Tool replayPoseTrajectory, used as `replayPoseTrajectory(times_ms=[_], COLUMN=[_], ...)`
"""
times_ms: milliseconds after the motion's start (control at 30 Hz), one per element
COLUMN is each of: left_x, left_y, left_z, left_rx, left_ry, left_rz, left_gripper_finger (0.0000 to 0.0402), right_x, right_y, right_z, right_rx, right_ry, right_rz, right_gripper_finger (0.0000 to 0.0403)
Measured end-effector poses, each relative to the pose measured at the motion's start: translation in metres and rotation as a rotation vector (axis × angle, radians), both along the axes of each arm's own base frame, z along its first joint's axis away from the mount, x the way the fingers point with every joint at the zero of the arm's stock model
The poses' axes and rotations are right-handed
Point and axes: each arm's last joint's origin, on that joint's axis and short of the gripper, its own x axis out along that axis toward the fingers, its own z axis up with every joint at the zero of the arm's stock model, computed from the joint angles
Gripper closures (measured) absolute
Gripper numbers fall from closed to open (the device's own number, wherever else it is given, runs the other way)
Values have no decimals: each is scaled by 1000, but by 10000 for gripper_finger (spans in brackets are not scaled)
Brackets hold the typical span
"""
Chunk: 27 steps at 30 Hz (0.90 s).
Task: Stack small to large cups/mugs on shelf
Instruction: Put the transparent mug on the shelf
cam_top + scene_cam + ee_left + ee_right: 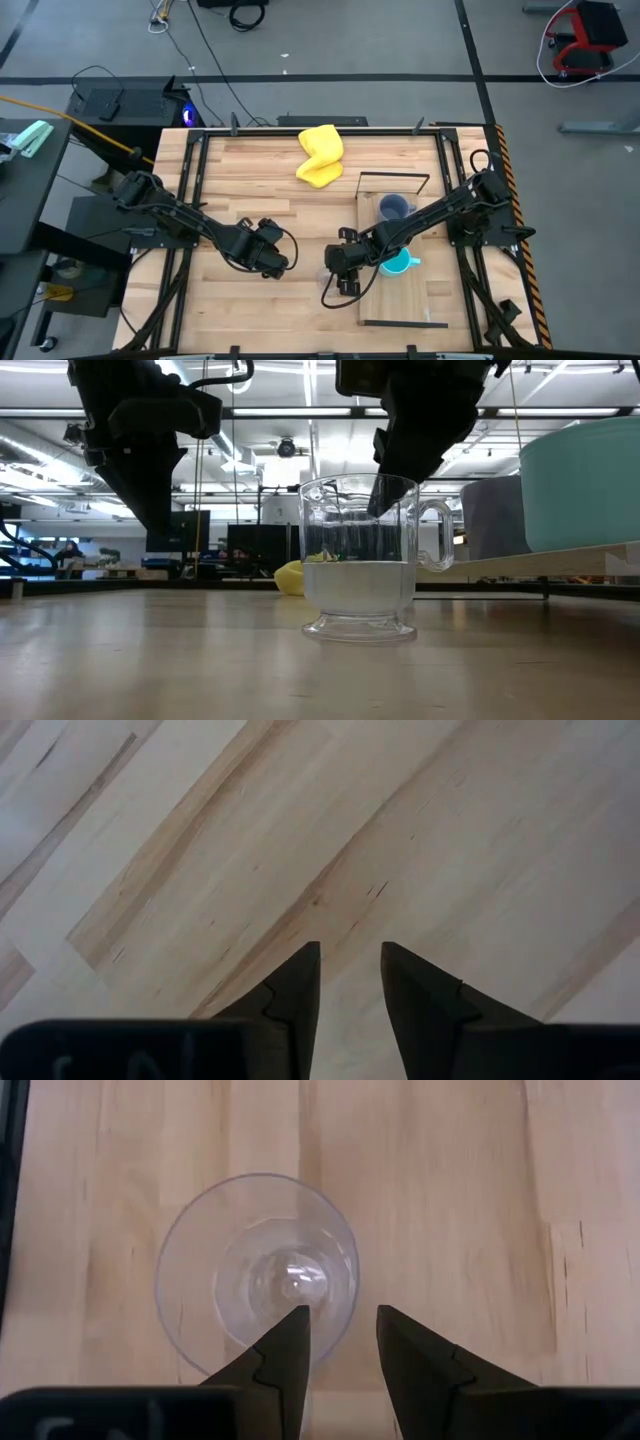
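I need to reach the clear cup with my right gripper and grab it by its rim (352,1305), so the cup can stand next to the cyan mug on the shelf.
A clear see-through cup (257,1270) with a handle (437,535) stands upright on its foot on the planked tabletop, just left of the shelf (410,295). My right gripper (343,1320) is open, points down over the cup's rim, and shows above the cup in the low view (390,485). A grey-blue mug (395,207) and a cyan mug (400,264) stand on the shelf. My left gripper (275,262) is open and empty above bare table, left of the cup. My right gripper comes from above, pointing down. One finger (292,1342) is over the cup's inside and the other (405,1350) is outside, with the rim (352,1285) between them. I cannot tell whether either finger touches the cup. The cup stands on the table.
A yellow cloth (320,155) lies at the table's far middle. The shelf's thin black frame (392,176) rises at its far and near ends. The two mugs sit just right of my right gripper. Bare wood lies between the two grippers.
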Motion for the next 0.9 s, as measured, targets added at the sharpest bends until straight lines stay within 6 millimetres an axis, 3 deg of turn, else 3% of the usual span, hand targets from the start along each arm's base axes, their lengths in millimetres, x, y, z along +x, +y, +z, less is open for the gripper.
replayPoseTrajectory(times_ms=[400,900], left_x=[0,0], left_y=[0,0], left_z=[0,0], left_rx=[0,-1], left_ry=[-1,-1], left_rz=[0,-1], left_gripper_finger=[291,291], right_x=[-1,2], right_y=[0,-8], right_z=[-3,-3], right_rx=[3,4], right_ry=[4,4], right_rz=[-2,-24], right_gripper_finger=[288,382])
